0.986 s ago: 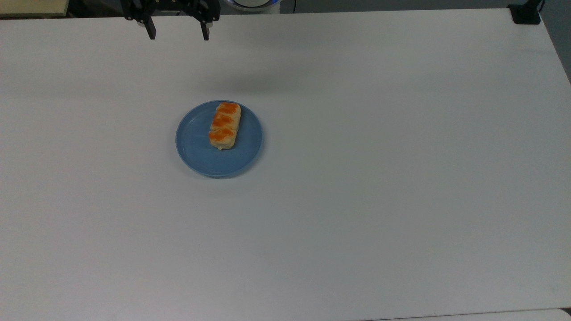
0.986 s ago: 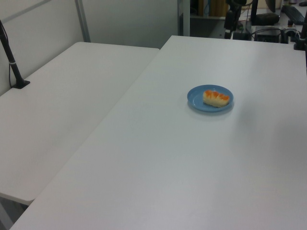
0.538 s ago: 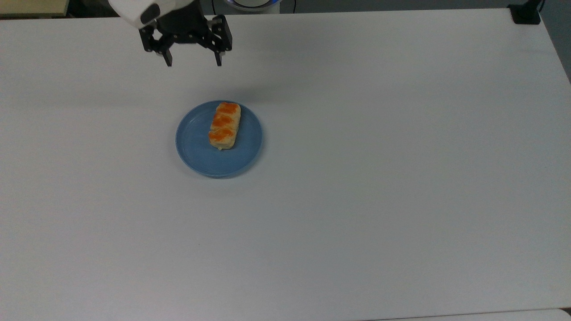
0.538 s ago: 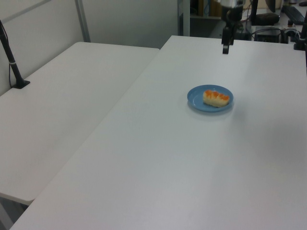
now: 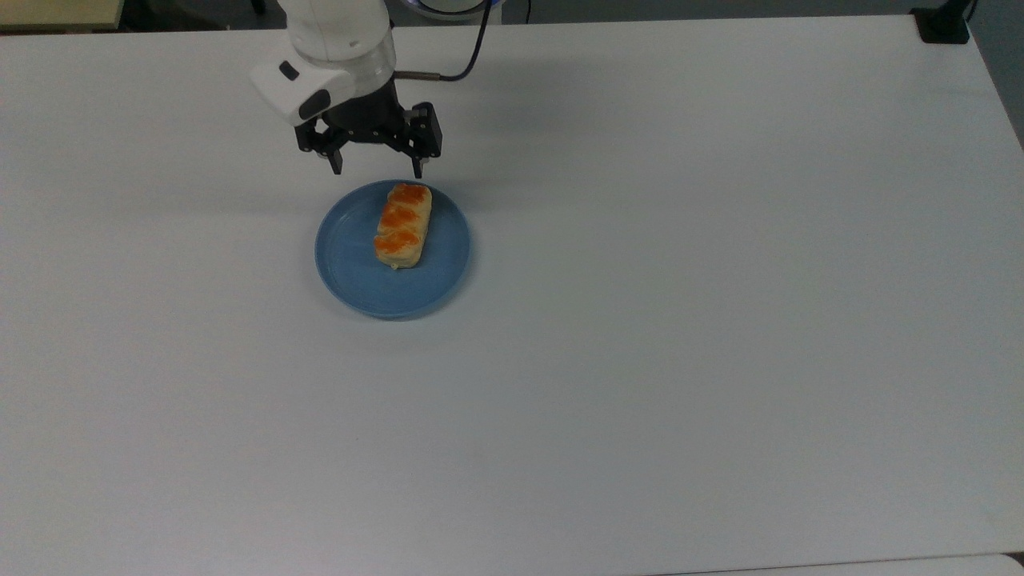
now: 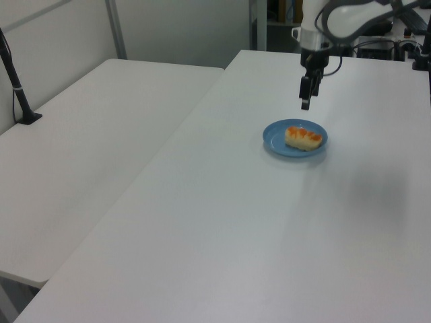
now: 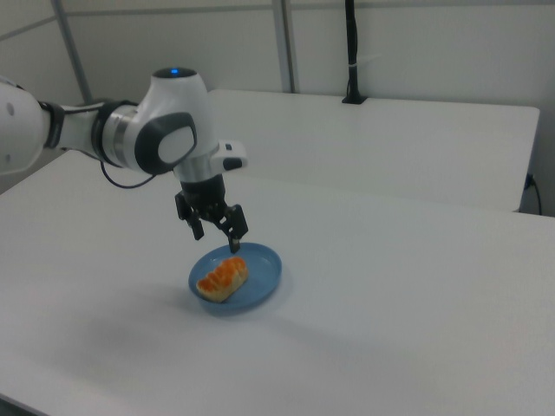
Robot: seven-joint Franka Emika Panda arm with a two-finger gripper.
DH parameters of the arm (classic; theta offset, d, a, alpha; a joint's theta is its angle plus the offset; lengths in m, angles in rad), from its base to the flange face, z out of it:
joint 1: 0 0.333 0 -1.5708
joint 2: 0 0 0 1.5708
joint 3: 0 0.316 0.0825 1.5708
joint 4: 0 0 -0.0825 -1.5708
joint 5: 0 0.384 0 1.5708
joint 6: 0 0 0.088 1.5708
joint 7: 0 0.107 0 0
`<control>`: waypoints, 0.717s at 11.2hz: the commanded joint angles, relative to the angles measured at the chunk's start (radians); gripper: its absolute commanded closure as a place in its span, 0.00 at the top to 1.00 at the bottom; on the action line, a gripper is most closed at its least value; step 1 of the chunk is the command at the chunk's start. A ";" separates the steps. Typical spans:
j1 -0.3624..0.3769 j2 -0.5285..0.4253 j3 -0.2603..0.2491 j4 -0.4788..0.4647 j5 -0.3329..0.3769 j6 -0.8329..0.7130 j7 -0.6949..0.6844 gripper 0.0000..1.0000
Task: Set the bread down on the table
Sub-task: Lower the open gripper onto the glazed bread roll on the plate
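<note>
I will next grab the bread by its middle (image 6: 303,138). Then I will move it from the blue plate onto the white table.
The bread (image 5: 402,226) (image 6: 304,137) (image 7: 222,278) is a pale-yellow roll with orange glazed patches, lying on a round blue plate (image 5: 350,256) (image 6: 275,138) (image 7: 264,269) on the white table (image 5: 680,280) (image 6: 236,222) (image 7: 408,295). My gripper (image 5: 377,170) (image 6: 305,103) (image 7: 216,240) hangs open in the air, fingers pointing down, just past the plate's far rim in the top view and above the roll's end in the right view. Nothing is between its fingers.
A second white table (image 6: 81,148) (image 7: 390,139) adjoins mine along one long edge. A black post (image 6: 17,84) (image 7: 351,52) is clamped on it. Another black clamp (image 5: 942,24) sits at my table's corner in the top view's upper right.
My gripper has come from the table's far edge toward the plate and lower, staying open. Bread and plate have not moved.
</note>
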 commanded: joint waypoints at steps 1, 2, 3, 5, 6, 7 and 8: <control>0.021 0.041 -0.005 -0.036 -0.009 0.083 0.112 1.00; 0.019 0.052 -0.005 -0.036 -0.009 0.103 0.116 1.00; 0.019 0.066 -0.005 -0.037 -0.009 0.120 0.116 1.00; 0.021 0.107 -0.005 -0.031 -0.009 0.132 0.117 1.00; 0.019 0.117 -0.005 -0.031 -0.015 0.135 0.117 1.00; 0.021 0.129 -0.005 -0.031 -0.017 0.137 0.117 1.00; 0.022 0.130 -0.003 -0.036 -0.017 0.163 0.117 0.95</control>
